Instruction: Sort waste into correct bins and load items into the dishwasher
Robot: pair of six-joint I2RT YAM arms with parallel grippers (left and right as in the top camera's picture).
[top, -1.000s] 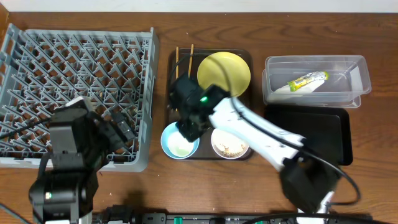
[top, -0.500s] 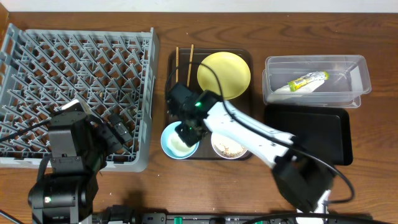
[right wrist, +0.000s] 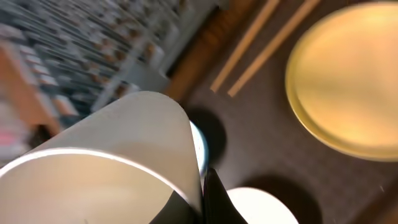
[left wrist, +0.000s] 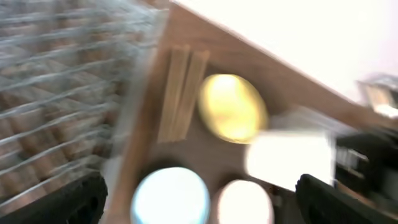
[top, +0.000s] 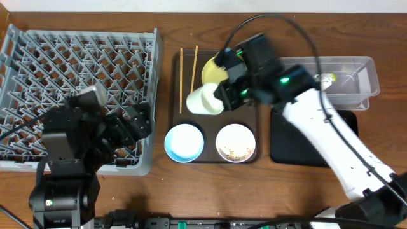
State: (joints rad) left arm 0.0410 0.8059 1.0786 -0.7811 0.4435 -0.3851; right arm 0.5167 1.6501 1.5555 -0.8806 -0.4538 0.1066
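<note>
The small white cup has to go open-end-first into the dish rack (top: pixel 76 83). My left gripper should grab it next, around its outer side from the cup's closed base end (top: pixel 196 101).
My right gripper (top: pixel 222 98) is shut on the small white cup (top: pixel 203 100) and holds it tilted above the brown tray. In the right wrist view the cup (right wrist: pixel 112 174) fills the lower left, its wall pinched at my gripper (right wrist: pixel 204 186). Two chopsticks (top: pixel 188 69), the yellow plate (top: pixel 211 69), the light blue bowl (top: pixel 184 141) and the white bowl (top: pixel 236 142) holding rice bits lie on that tray. My left gripper (top: pixel 140 121) is open at the dish rack's (top: pixel 76 83) right edge. The wrapper (top: pixel 327 78) lies in the clear tub (top: pixel 350 83). No napkin shows.
The brown serving tray (top: pixel 216 117) lies between the rack and the bins. The black tray (top: pixel 318 140) lies below the clear tub, partly under my right arm. The left wrist view is blurred; it shows the plate (left wrist: pixel 231 107), the chopsticks (left wrist: pixel 180 93) and both bowls.
My right gripper has lifted the white cup out of the light blue bowl and carried it up and right. My left arm has swung right, towards the tray.
</note>
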